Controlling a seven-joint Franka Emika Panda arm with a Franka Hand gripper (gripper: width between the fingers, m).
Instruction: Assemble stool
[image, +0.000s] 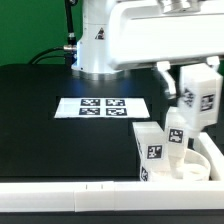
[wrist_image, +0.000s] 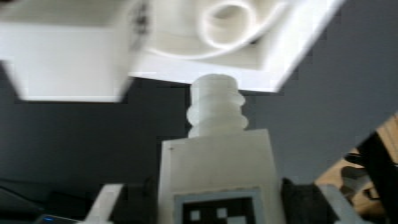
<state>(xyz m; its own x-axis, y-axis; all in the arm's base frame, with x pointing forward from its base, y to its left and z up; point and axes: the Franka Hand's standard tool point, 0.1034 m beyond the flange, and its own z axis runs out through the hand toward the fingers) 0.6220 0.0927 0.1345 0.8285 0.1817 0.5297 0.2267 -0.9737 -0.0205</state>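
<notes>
The gripper should keep hold of the leg and lower it about 6 cm before letting go, so that the leg's peg tip is in the seat's socket hole (wrist_image: 228, 22), as the peg tip still hangs short of the socket hole in the wrist view.
My gripper (image: 190, 82) is shut on a white stool leg (image: 200, 98) and holds it tilted above the table at the exterior view's right. In the wrist view the leg (wrist_image: 217, 165) sits between my dark fingers (wrist_image: 306, 195), tag facing the camera. Its ribbed peg tip (wrist_image: 214, 100) points at a white part with a round socket hole (wrist_image: 222, 30), which I take for the seat. In the exterior view the seat (image: 192, 168) lies low at the right, partly hidden. Two more tagged legs (image: 152, 145) (image: 178, 135) stand fixed in it.
The marker board (image: 102, 106) lies flat on the black table, mid-scene. A long white L-shaped rail (image: 70, 192) runs along the front edge and turns up the exterior view's right side. The arm's base (image: 95, 45) stands at the back.
</notes>
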